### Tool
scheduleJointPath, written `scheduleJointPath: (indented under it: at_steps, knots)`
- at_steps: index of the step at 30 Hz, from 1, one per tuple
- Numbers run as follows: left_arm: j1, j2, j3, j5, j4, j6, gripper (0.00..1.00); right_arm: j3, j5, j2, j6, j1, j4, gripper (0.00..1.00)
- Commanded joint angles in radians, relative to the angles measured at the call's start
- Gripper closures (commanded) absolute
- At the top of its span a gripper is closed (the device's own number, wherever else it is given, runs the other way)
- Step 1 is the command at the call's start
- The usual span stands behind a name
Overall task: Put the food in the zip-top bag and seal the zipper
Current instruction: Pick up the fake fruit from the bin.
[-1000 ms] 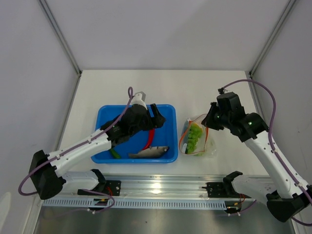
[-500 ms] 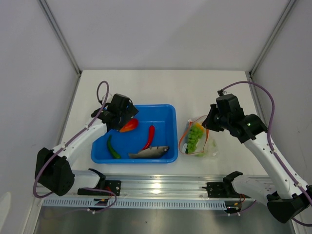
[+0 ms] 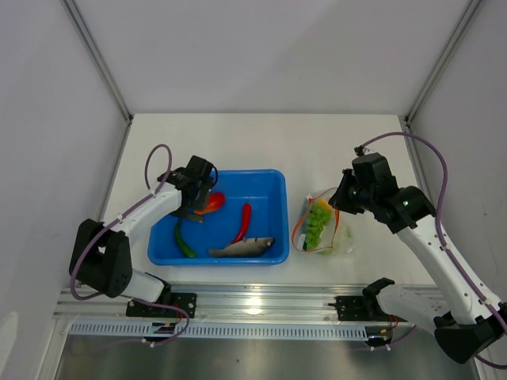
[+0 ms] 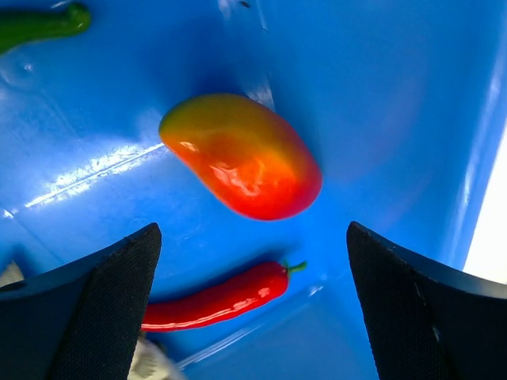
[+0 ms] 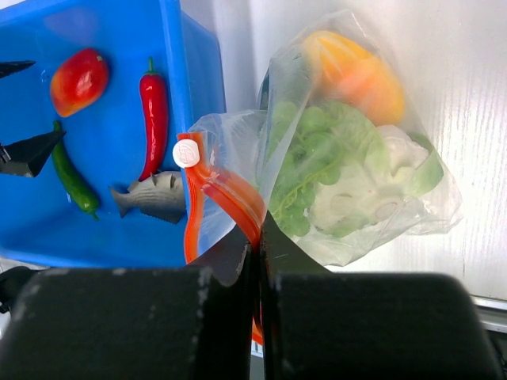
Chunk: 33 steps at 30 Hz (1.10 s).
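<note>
My left gripper picks up the red-orange fruit across its sides near the fruit's redder end point(image 3: 214, 201) point(image 4: 264, 176) next. That leaves the fruit's greenish end free to enter the bag opening.
The clear zip-top bag point(image 3: 321, 226) lies right of the blue tray point(image 3: 273, 180) and holds green grapes point(image 5: 313, 158), white cauliflower point(image 5: 372, 198) and an orange piece point(image 5: 356, 71). My right gripper point(image 5: 259, 237) is shut on its red-orange zipper point(image 5: 230, 196), and the mouth gapes toward the tray. In the tray lie a red-orange fruit point(image 4: 242, 156), a red chili point(image 4: 214, 299), a green chili point(image 3: 183, 240) and a grey fish point(image 3: 242, 248). My left gripper point(image 4: 253, 309) hangs open and empty over the tray's left part, just above the fruit and chili.
The tray's raised wall point(image 5: 181, 95) stands between the loose food and the bag mouth. White enclosure walls close in the table on the left, right and back. The metal rail point(image 3: 253, 305) with both arm bases runs along the near edge.
My left arm has swung from the tray's middle to its left side and its jaws have opened fully. The red-orange fruit has come into view in the tray. The right gripper still holds the zipper.
</note>
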Motion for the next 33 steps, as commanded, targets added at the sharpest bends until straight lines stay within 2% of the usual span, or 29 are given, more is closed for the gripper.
scheduleJointPath:
  at_steps: [1,7,14,21,25,30,33]
  knots:
    - [0.016,0.038,0.024,-0.015,-0.032,-0.185,0.01,0.004,0.014,-0.025,-0.013,-0.004,0.021,1.0]
    - [0.02,0.116,0.081,0.031,-0.081,-0.257,0.01,-0.002,0.01,-0.026,-0.013,-0.004,0.028,1.0]
    - [0.022,0.164,0.084,0.016,-0.068,-0.325,0.01,-0.005,0.005,-0.026,-0.019,-0.004,0.035,1.0]
    - [0.02,0.247,0.153,-0.011,-0.127,-0.366,0.03,-0.01,0.005,-0.028,-0.019,-0.004,0.036,1.0]
    - [0.02,0.274,0.147,-0.016,-0.12,-0.386,0.12,-0.011,0.007,-0.029,-0.021,-0.004,0.036,1.0]
    - [0.02,0.291,0.129,-0.028,-0.097,-0.388,0.16,-0.013,0.01,-0.034,-0.019,-0.006,0.038,1.0]
    - [0.02,0.287,0.098,-0.03,-0.059,-0.38,0.22,-0.016,0.008,-0.035,-0.018,-0.004,0.039,1.0]
